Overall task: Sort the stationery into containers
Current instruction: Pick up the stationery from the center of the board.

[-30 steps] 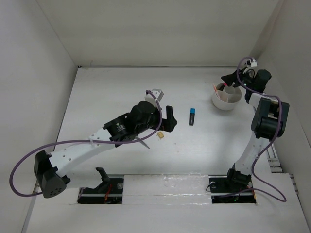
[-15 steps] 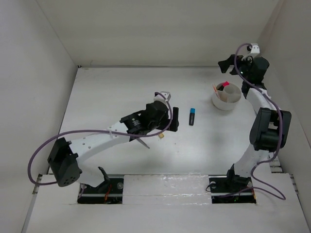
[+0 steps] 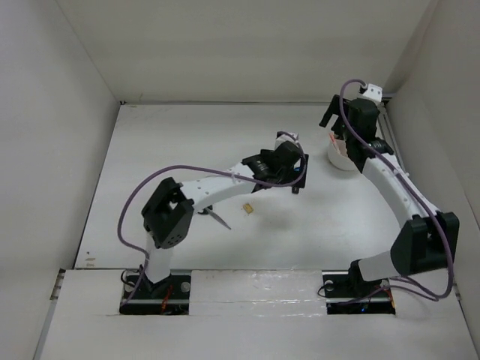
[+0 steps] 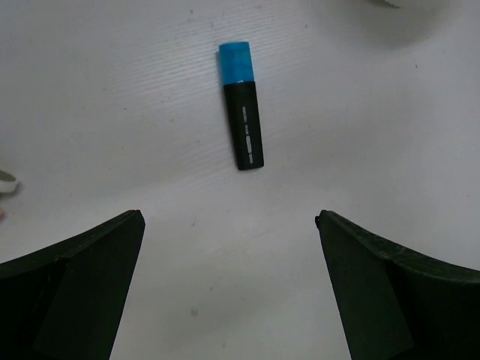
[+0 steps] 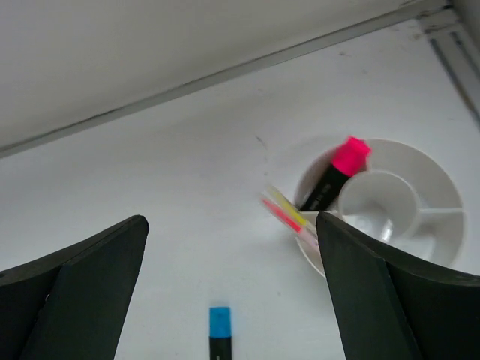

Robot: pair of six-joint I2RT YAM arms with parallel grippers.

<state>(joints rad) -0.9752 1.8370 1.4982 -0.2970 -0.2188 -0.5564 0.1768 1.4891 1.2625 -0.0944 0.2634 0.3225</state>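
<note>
The marker's blue cap should stay free for the robot's right gripper to grab, so the left gripper needs to take the marker by its black body.
A black marker with a blue cap lies flat on the table, just ahead of my open left gripper, which hovers over it with nothing between the fingers. My right gripper is open and empty, above the table left of the round white bowl. In the bowl lean a pink-capped marker and thin pink and yellow pens, beside the small white cup. The blue-capped marker also shows below the right gripper. A tiny tan piece and the scissors lie near the left arm.
White walls close in the table at the back and on both sides. The bowl stands near the back right corner, partly under the right arm. The left arm stretches across the table's middle.
The left arm has swung right and forward until its gripper hovers at the blue-capped marker. The right gripper has opened wide and drawn away from the bowl to the left.
</note>
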